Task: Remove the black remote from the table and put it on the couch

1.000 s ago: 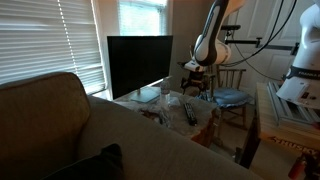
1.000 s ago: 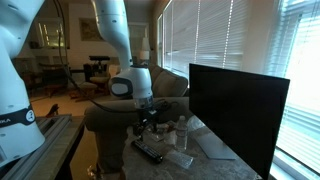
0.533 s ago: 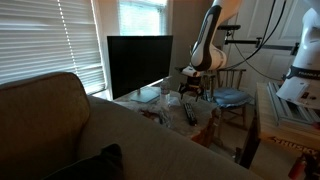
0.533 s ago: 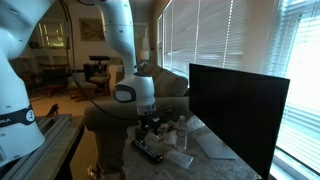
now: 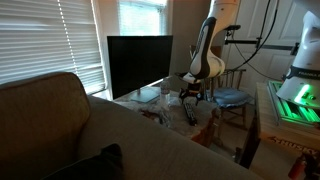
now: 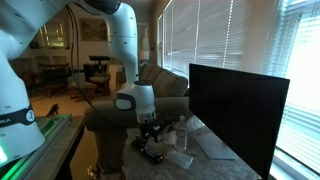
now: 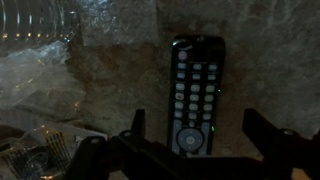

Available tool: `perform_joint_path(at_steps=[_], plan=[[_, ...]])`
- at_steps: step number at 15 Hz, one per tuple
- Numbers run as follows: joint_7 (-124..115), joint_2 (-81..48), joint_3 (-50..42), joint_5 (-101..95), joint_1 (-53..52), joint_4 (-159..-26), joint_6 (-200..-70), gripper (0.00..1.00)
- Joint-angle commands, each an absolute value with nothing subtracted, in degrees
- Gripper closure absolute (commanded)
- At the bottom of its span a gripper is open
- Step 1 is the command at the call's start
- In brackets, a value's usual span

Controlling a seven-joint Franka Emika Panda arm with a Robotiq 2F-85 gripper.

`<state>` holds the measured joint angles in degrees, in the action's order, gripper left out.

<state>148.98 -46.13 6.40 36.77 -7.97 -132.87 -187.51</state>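
The black remote's top is still below my gripper's fingers in the wrist view, with bare table showing under them, so my gripper should lower before it closes.
The black remote (image 7: 195, 92) lies flat on the table (image 7: 120, 85), its pale grey buttons facing up; it also shows in both exterior views (image 5: 189, 113) (image 6: 151, 153). My gripper (image 7: 194, 128) is open, with one finger on each side of the remote's near end, just above it and not closed on it. In an exterior view the gripper (image 5: 191, 97) hangs low over the table (image 5: 160, 105). The tan couch (image 5: 90, 135) fills the foreground in front of the table.
A big black flat screen (image 5: 139, 65) stands at the table's back. Crinkled clear plastic (image 7: 35, 75) and a clear bottle (image 7: 40, 18) lie beside the remote. A wooden chair with a blue cushion (image 5: 232, 98) stands beyond the table. Window blinds (image 5: 40, 45) line the wall.
The arm has come down toward the table, bringing the open gripper low over the remote. The remote has not moved.
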Motion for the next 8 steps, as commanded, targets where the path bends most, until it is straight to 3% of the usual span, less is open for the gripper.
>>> perform_joint_path(at_steps=[1, 8], plan=[[150.8, -48.9, 7.8, 35.2, -6.4, -131.3, -190.0, 0.00], [152.9, -50.8, 9.6, 35.0, -4.2, -130.2, -190.5, 0.00]])
